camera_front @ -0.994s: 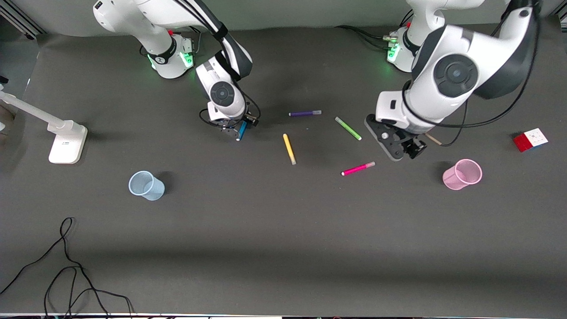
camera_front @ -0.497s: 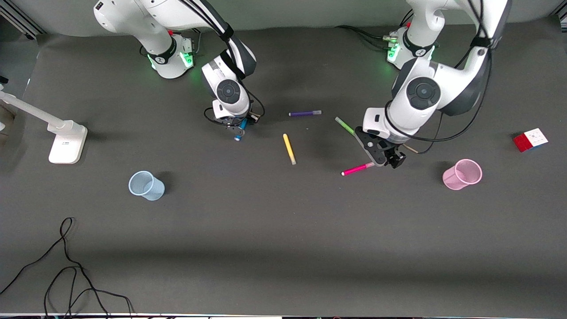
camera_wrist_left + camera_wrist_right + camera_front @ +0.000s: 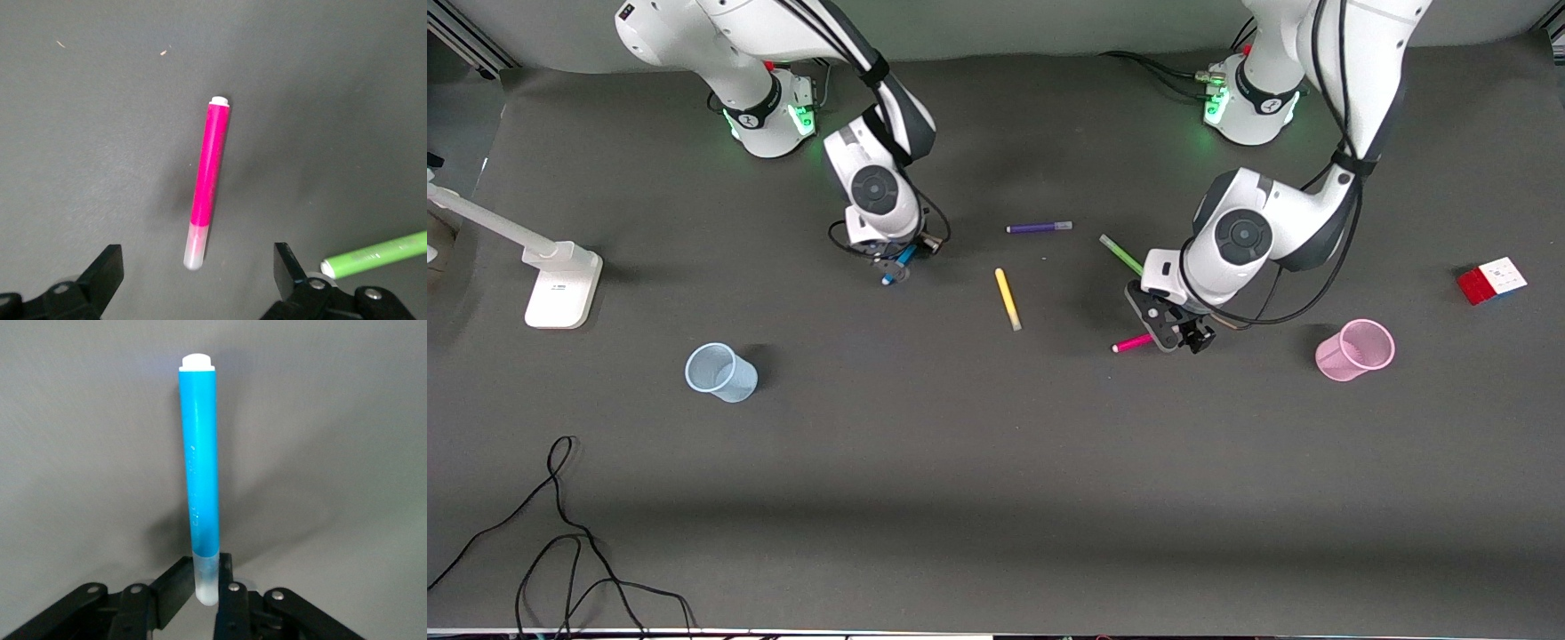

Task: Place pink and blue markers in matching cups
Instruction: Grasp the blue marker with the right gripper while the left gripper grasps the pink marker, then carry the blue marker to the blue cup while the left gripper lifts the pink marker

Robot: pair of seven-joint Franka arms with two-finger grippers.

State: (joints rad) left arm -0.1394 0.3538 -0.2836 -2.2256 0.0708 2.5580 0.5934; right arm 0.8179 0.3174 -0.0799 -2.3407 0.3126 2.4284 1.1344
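My left gripper needs to go lower before it closes on the pink marker's pale cap (image 3: 197, 245). My fingers are above it in the left wrist view, so they would miss if I closed now.
My right gripper (image 3: 895, 264) is shut on the pale cap end of the blue marker (image 3: 895, 265), holding it off the table; in the right wrist view the blue marker (image 3: 200, 487) juts out from between the fingers. My left gripper (image 3: 1178, 336) is open and low over the cap end of the pink marker (image 3: 1132, 343), which lies flat on the table; in the left wrist view the pink marker (image 3: 209, 177) lies with its cap between the spread fingers (image 3: 103, 277), untouched. The blue cup (image 3: 719, 372) stands toward the right arm's end, the pink cup (image 3: 1355, 350) toward the left arm's end.
A yellow marker (image 3: 1008, 299), a purple marker (image 3: 1039, 228) and a green marker (image 3: 1121, 254) lie mid-table; the green marker's tip (image 3: 373, 256) shows beside my left gripper. A multicoloured cube (image 3: 1491, 280) and a white lamp stand (image 3: 560, 283) sit at the table's ends. Black cables (image 3: 560, 551) lie near the front edge.
My left gripper has come down and toward the pink marker, and now straddles its cap end. My right gripper has lifted the blue marker and tilted it.
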